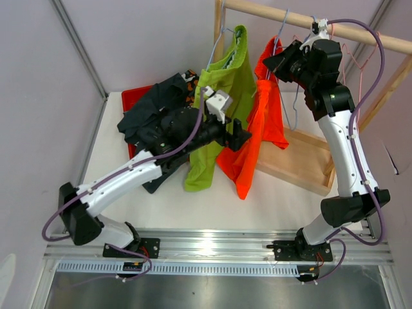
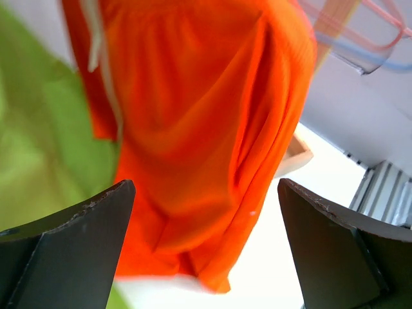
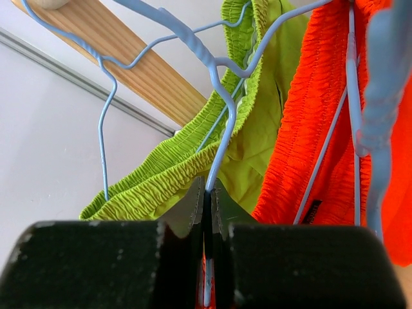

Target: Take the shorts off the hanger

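Note:
I should grab the orange shorts next with my left gripper by their lower part (image 1: 244,166), so the waistband stays free to slip off the blue hanger (image 1: 277,42).
Lime green shorts (image 1: 222,96) and bright orange shorts (image 1: 257,135) hang from light blue hangers on a wooden rail (image 1: 360,32). My right gripper (image 1: 278,63) is up by the top of the orange shorts, shut on a blue hanger wire (image 3: 215,161). The lime shorts (image 3: 174,170) and the orange shorts (image 3: 315,129) hang just behind it. My left gripper (image 1: 243,138) is open at the lower part of the orange shorts (image 2: 193,148), which hang ahead of its spread fingers (image 2: 84,244). The lime shorts (image 2: 38,154) are to its left. Dark navy shorts (image 1: 151,106) lie piled at the back left.
The pile rests on a red tray (image 1: 131,96), with a bit of patterned fabric (image 1: 189,78) at its top. The rack's wooden base frame (image 1: 302,164) lies on the table at the right. Empty blue (image 1: 293,112) and pink (image 1: 360,55) hangers hang on the rail.

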Available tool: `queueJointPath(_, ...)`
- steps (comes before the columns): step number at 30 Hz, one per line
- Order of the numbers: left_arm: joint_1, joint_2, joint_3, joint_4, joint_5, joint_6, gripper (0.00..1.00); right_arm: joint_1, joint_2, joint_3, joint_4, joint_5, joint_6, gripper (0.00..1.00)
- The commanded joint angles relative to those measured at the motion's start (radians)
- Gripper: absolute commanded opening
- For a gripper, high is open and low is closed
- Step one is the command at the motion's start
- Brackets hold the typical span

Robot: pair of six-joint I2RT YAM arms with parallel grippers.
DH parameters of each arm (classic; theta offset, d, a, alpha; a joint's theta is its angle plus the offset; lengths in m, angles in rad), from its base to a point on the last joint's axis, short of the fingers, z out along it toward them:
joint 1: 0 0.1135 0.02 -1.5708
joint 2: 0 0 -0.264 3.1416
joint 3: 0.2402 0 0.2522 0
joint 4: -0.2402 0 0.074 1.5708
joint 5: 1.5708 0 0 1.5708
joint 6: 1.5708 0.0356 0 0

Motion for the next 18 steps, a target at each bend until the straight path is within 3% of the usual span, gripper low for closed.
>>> queueJointPath(1, -0.018, 0.079, 0.115, 0.138, 0.063, 0.006, 0.99, -0.007, -0.022, 0.065, 0.091, -0.009, 0.007, 0.00)
queueJointPath(9, -0.038, 0.213, 0.213, 0.192, 0.077, -0.020, 0.99, -0.007, -0.024, 0.097, 0.081, -0.029, 0.013, 0.00)
queueJointPath(12, -0.042, 0.239, 0.213, 0.219, 0.063, -0.029, 0.84, -0.013, -0.035, 0.096, 0.082, -0.038, 0.021, 0.00)
queueJointPath(14, -0.044, 0.248, 0.224, 0.227, 0.058, -0.038, 0.59, -0.016, -0.039, 0.085, 0.087, -0.043, 0.027, 0.00)
queueJointPath(15, -0.045, 0.253, 0.224, 0.224, 0.055, -0.041, 0.32, -0.019, -0.044, 0.080, 0.090, -0.046, 0.028, 0.00)
queueJointPath(17, -0.055, 0.253, 0.224, 0.215, 0.034, -0.043, 0.08, -0.023, -0.045, 0.073, 0.095, -0.049, 0.031, 0.00)
queueJointPath(18, -0.058, 0.248, 0.221, 0.209, 0.028, -0.043, 0.00, -0.025, -0.047, 0.072, 0.095, -0.049, 0.031, 0.00)
